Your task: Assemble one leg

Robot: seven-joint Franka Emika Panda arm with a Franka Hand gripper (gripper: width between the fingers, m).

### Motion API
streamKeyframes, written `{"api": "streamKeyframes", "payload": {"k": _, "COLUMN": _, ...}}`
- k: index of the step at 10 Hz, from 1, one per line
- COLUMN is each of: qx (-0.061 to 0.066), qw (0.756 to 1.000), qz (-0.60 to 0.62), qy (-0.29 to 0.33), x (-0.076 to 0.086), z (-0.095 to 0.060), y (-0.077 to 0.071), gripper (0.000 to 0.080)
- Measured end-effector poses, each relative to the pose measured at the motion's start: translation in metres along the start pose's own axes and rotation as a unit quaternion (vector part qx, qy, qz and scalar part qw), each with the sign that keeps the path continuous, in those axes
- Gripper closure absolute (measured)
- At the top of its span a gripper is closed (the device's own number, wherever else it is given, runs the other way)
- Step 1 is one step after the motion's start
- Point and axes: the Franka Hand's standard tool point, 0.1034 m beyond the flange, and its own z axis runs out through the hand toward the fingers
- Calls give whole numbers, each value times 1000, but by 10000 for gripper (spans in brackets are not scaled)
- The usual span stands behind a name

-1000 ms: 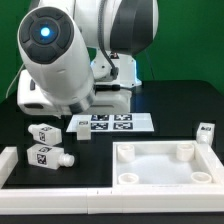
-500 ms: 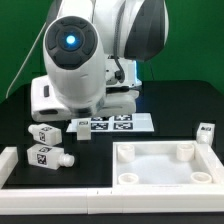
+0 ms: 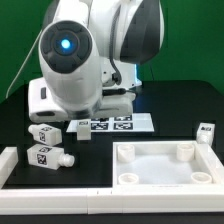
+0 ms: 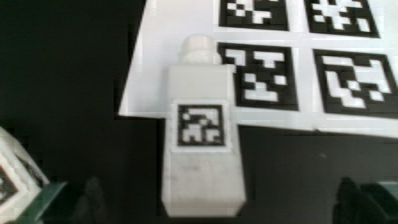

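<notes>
The robot's fingers are above the leg's blocky end [image 4: 205, 190] with black table between them, so the gripper should go lower before it closes on that end.
In the wrist view a white leg [image 4: 199, 125] with a black-and-white tag lies flat, partly on the marker board [image 4: 302, 60], its narrower end pointing toward the board's tags. My gripper [image 4: 217, 200] is open, with its dark fingertips [image 4: 75, 198] on either side of the leg's blocky end and not touching it. In the exterior view this leg [image 3: 79, 127] lies at the marker board's left end, under the arm's wrist [image 3: 75, 95], which hides the fingers.
Two more legs [image 3: 45, 133] [image 3: 48, 157] lie at the exterior view's left, and one [image 3: 205, 133] lies at its right. The large white square panel [image 3: 165, 178] sits at the front. A white block [image 3: 8, 160] is at the left edge.
The arm's upper body swung toward the exterior view's right, then drifted slightly back left and lower. The legs and the panel have not moved.
</notes>
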Motion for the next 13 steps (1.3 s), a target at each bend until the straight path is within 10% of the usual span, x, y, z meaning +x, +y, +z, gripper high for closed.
{"api": "streamKeyframes", "payload": {"k": 10, "qx": 0, "qw": 999, "qz": 22, "qy": -29, "x": -3, "z": 39, "y": -1, "gripper": 151}}
{"api": "streamKeyframes", "payload": {"k": 12, "qx": 0, "qw": 999, "qz": 22, "qy": -29, "x": -3, "z": 39, "y": -1, "gripper": 409}}
{"api": "streamKeyframes", "payload": {"k": 13, "qx": 0, "qw": 999, "qz": 22, "qy": -29, "x": -3, "z": 39, "y": -1, "gripper": 409}}
